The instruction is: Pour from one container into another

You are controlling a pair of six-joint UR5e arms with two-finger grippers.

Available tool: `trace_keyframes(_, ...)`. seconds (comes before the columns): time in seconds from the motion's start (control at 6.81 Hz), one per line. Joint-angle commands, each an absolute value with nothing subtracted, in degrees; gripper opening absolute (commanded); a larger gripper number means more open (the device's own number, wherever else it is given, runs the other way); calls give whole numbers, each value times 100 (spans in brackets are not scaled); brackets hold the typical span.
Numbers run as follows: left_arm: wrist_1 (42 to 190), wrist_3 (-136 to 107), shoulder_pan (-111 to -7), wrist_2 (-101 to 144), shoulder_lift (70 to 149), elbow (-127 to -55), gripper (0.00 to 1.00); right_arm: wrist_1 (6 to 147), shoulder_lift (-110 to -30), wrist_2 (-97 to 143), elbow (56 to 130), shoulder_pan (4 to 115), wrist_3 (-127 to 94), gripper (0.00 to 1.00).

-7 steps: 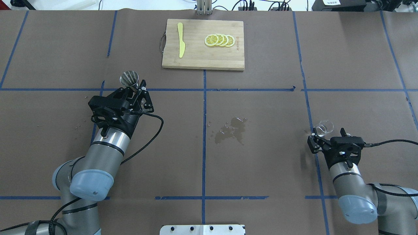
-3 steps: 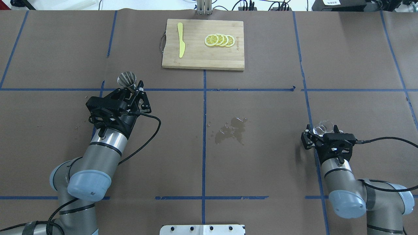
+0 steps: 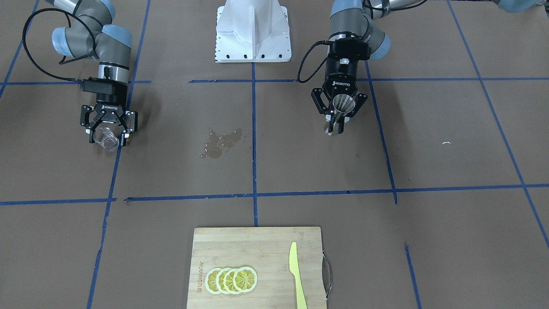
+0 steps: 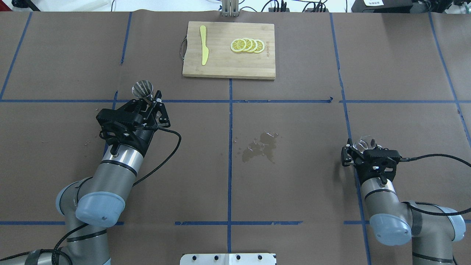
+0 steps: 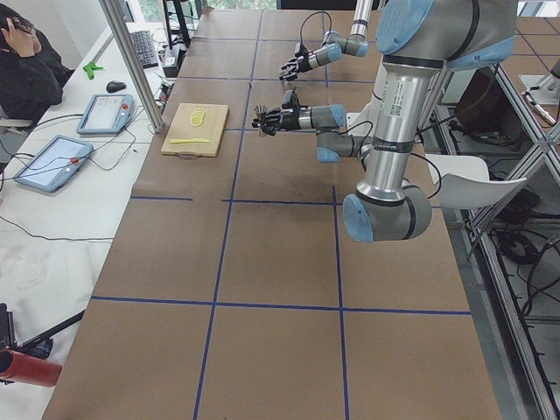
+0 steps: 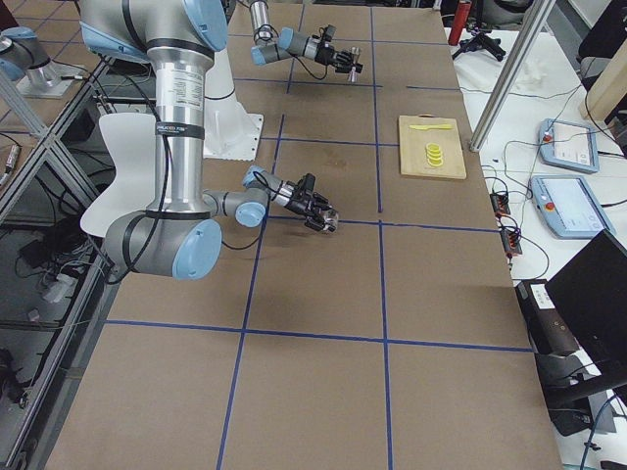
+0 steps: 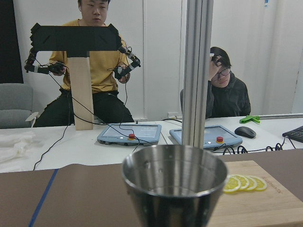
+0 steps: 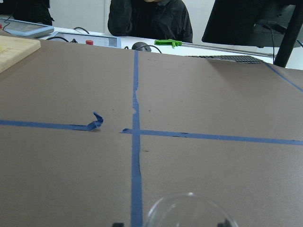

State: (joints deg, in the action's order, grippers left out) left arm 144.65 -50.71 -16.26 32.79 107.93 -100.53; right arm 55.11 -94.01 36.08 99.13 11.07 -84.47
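My right gripper takes hold of the small clear cup by its round side (image 3: 106, 141) next, since that leaves the cup's rim free for pouring.
The steel jigger (image 4: 142, 89) (image 3: 343, 104) is held upright in the air with my left gripper (image 4: 151, 101) (image 3: 333, 125) shut on its narrow waist, left of the table's centre. Its open bowl (image 7: 174, 182) fills the bottom of the left wrist view. The small clear cup (image 4: 364, 144) (image 3: 105, 138) stands on the paper at the right. My right gripper (image 4: 363, 149) (image 3: 108, 134) is open, with one finger on each side of the cup and a small gap showing. Only the cup's rim (image 8: 189, 211) shows at the bottom of the right wrist view.
A wet spill (image 4: 260, 146) darkens the paper between the arms. A bamboo cutting board (image 4: 220, 66) at the far middle holds lemon slices (image 4: 247, 45) and a yellow knife (image 4: 203, 45). Blue tape lines cross the brown paper. Operators sit beyond the far edge.
My right gripper has moved forward and left until its open fingers stand on both sides of the clear cup. My left arm has shifted slightly left with the jigger.
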Motion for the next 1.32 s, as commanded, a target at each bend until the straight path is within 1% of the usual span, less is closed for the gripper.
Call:
trace_keyframes(0.0, 14467, -5071, -1626, 3287, 10793, -10072, 0, 5014, -9395, 3638, 9914, 1134, -8385, 0)
trace_keyframes(0.15, 14467, -5071, -1626, 3278, 10793, -10107, 0, 4757, -9404, 3656, 9958, 1151, -8367, 0)
trace_keyframes(0.29, 14467, -5071, -1626, 3287, 10784, -10055, 0, 4729, -9413, 3656, 10149, 1186, -8071, 0)
trace_keyframes(0.44, 14458, -4889, -1539, 3305, 10802, -9968, 0, 4720, -9422, 3648, 10421, 1187, -7416, 0)
trace_keyframes(0.59, 14475, -4191, -1495, 3322, 10880, -9993, 0, 4728, -9352, 3656, 10754, 1169, -6783, 0)
trace_keyframes(0.73, 14484, -3949, -1390, 3662, 10942, -10002, 0, 4720, -9134, 3656, 10897, 1169, -6072, 0)
trace_keyframes(0.88, 14484, -3920, -1354, 4091, 10951, -10054, 0, 4711, -8732, 3630, 10951, 1169, -5212, 0)
trace_keyframes(1.03, 14832, -3842, -1336, 4513, 11003, -10046, 0, 4711, -8423, 3604, 10986, 1212, -4464, 0)
trace_keyframes(1.18, 15193, -3119, -1336, 5092, 11091, -10055, 0, 4720, -8376, 3595, 11143, 1222, -3795, 0)
